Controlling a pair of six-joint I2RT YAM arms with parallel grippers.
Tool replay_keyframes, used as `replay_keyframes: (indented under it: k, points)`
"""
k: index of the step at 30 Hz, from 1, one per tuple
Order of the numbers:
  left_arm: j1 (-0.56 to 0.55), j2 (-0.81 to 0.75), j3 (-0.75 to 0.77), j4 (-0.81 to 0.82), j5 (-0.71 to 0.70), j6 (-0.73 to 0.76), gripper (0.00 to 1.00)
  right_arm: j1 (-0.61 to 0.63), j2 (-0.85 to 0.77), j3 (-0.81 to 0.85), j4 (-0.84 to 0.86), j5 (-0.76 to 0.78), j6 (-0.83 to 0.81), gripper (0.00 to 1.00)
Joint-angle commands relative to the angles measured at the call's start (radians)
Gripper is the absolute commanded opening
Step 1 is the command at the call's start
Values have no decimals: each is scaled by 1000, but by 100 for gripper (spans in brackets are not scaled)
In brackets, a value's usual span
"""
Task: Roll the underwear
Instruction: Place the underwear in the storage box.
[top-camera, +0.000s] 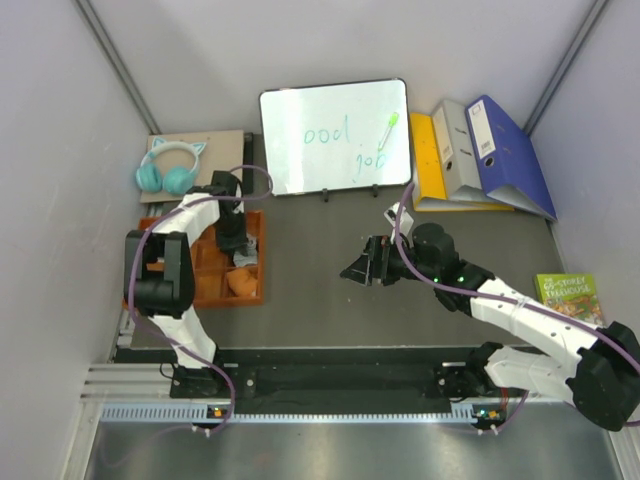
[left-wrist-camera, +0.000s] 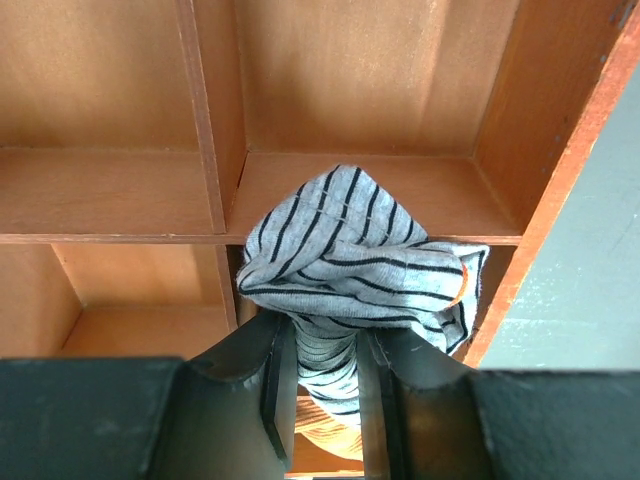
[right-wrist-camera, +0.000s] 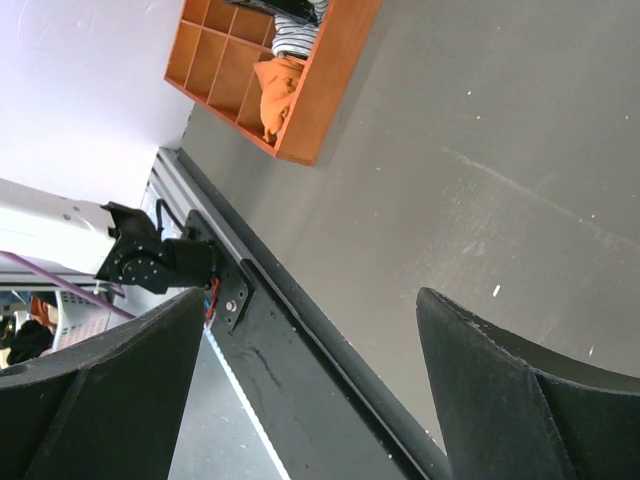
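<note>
The roll is beside the briefs, between the tray's divider and outer side, and would end in that section, so it is time for my left gripper to open.
The grey-and-white striped boxer shorts (left-wrist-camera: 350, 250) are bunched into a roll over a compartment of the orange tray (left-wrist-camera: 340, 190). My left gripper (left-wrist-camera: 325, 340) is shut on the lower end of that roll. In the top view it (top-camera: 236, 240) is over the tray's right column, with the boxers (top-camera: 244, 260) under it. The rust-orange briefs (top-camera: 240, 283) lie bundled in the neighbouring near compartment and show under the left fingers (left-wrist-camera: 325, 425). My right gripper (top-camera: 360, 266) is open and empty above the table's middle. Its wrist view (right-wrist-camera: 310, 295) shows the briefs (right-wrist-camera: 280, 85) and boxers (right-wrist-camera: 296, 30) in the tray.
A whiteboard (top-camera: 335, 135) stands at the back centre. Teal headphones (top-camera: 168, 168) lie on a board at the back left. Yellow, grey and blue binders (top-camera: 480, 155) lie at the back right, and a green book (top-camera: 568, 295) at the right. The black mounting rail (top-camera: 340, 375) runs along the near edge.
</note>
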Motion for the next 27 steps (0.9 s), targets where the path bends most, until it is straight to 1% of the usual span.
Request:
replay_keyframes:
  k: [1, 5, 7, 8, 9, 11, 14, 16, 22, 27]
  points:
    - [7, 158, -72, 67, -198, 1, 0, -8, -32, -7, 33, 12, -9, 86]
    - [7, 97, -60, 61, -172, -25, 1, -8, -46, -4, 10, 29, -15, 86]
    - [7, 58, -48, 53, -166, -38, 13, -6, -55, -3, -5, 39, -23, 86]
    - [7, 49, -43, 47, -164, -41, 22, -8, -59, 0, -19, 48, -26, 86]
    - [7, 41, -30, 38, -160, -42, 26, -6, -60, 2, -23, 52, -27, 86]
    - [7, 21, -17, 15, -158, -45, 37, -6, -63, 5, -28, 60, -34, 86]
    - [7, -2, 6, -13, -164, -52, 44, -6, -63, 5, -26, 60, -30, 86]
    - [7, -16, 18, -27, -166, -58, 52, -6, -65, 5, -28, 62, -27, 86]
    - [7, -78, 38, -50, -150, -76, 60, -8, -71, 2, -57, 66, -29, 86]
    - [7, -114, 99, -105, -146, -84, 68, -8, -72, 0, -57, 65, -29, 86]
